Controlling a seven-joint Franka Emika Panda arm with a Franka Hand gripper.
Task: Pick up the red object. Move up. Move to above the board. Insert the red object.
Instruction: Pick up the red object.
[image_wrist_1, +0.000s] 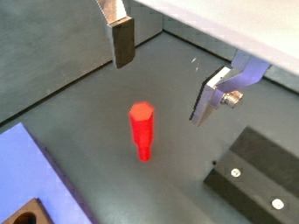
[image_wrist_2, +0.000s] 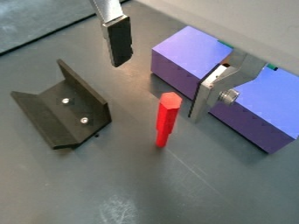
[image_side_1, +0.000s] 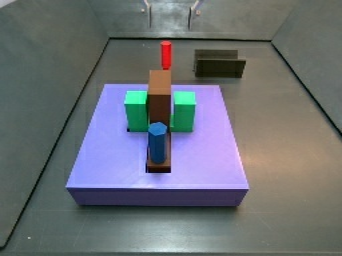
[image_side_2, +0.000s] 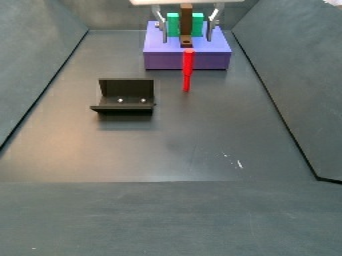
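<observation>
I will next use my gripper to pick up the red object by its upper end (image_side_1: 166, 46), so that I can insert it into the board.
The red object (image_wrist_1: 142, 131) is a slim red peg standing upright on the dark floor, also seen in a wrist view (image_wrist_2: 167, 121) and in both side views (image_side_1: 166, 54) (image_side_2: 187, 70). My gripper (image_wrist_1: 170, 74) hangs above it, open and empty, with its fingers spread to either side and clear of the peg (image_wrist_2: 166, 70). In a side view the gripper (image_side_1: 171, 12) shows at the top edge. The board (image_side_1: 160, 108) is a narrow brown bar on the purple slab (image_side_1: 107, 150), between green blocks (image_side_1: 136, 110). A blue peg (image_side_1: 156, 142) stands in the board.
The dark fixture (image_side_1: 218, 64) stands on the floor near the red peg, beside the slab's end, also seen in a side view (image_side_2: 124, 96) and in both wrist views (image_wrist_2: 61, 109) (image_wrist_1: 263, 179). Grey walls enclose the floor.
</observation>
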